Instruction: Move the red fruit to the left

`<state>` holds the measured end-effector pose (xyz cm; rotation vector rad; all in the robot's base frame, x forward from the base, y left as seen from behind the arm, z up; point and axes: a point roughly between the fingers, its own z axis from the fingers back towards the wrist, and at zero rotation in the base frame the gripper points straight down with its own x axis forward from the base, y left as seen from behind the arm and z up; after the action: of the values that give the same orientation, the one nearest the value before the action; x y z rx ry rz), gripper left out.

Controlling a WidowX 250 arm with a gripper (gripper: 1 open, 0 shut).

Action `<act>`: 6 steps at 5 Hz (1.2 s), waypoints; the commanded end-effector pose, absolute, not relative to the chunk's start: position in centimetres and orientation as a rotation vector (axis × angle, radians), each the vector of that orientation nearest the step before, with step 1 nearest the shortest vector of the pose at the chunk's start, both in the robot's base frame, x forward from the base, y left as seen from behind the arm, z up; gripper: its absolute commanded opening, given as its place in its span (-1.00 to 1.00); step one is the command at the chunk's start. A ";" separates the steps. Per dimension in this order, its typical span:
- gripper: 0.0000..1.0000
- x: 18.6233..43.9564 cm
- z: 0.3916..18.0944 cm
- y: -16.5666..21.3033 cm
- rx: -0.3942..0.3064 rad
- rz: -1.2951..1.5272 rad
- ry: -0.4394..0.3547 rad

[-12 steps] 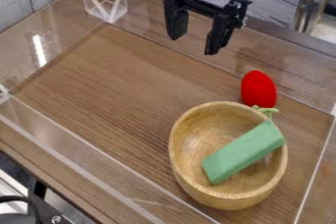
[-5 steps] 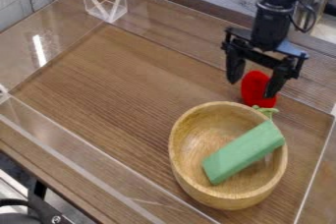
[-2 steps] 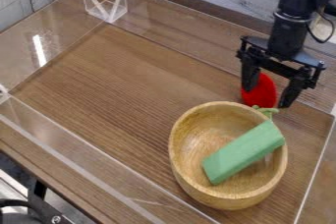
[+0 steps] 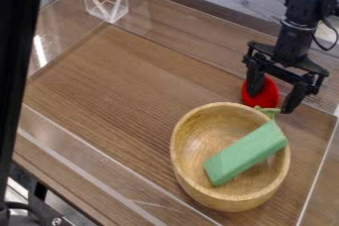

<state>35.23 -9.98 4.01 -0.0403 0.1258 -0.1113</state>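
Note:
I will grab the fruit by its red body (image 4: pixel 261 92) with my gripper next. Then I will move the fruit over the wooden table.
The red fruit (image 4: pixel 267 93) lies on the wooden table at the right, just behind the wooden bowl (image 4: pixel 199 131). My gripper (image 4: pixel 279 88) hangs straight over it, open, with one black finger (image 4: pixel 251 79) on the fruit's left and the other on its right. Only part of the fruit is hidden behind the left finger; most of its red body shows. A green rectangular block (image 4: pixel 248 155) leans inside the bowl.
Clear acrylic walls (image 4: pixel 79 32) ring the table. A small clear stand (image 4: pixel 105 6) sits at the back left. A dark vertical band (image 4: pixel 19 61) covers the left edge of the view. The right wall runs close beside the fruit.
The gripper has shifted a little right and come lower around the red fruit, still open. A dark band has appeared along the left edge.

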 end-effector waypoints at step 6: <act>1.00 37.1 2.8 -9.0 -0.061 0.025 0.060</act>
<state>36.82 -9.15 2.67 -0.0570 0.0763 0.0245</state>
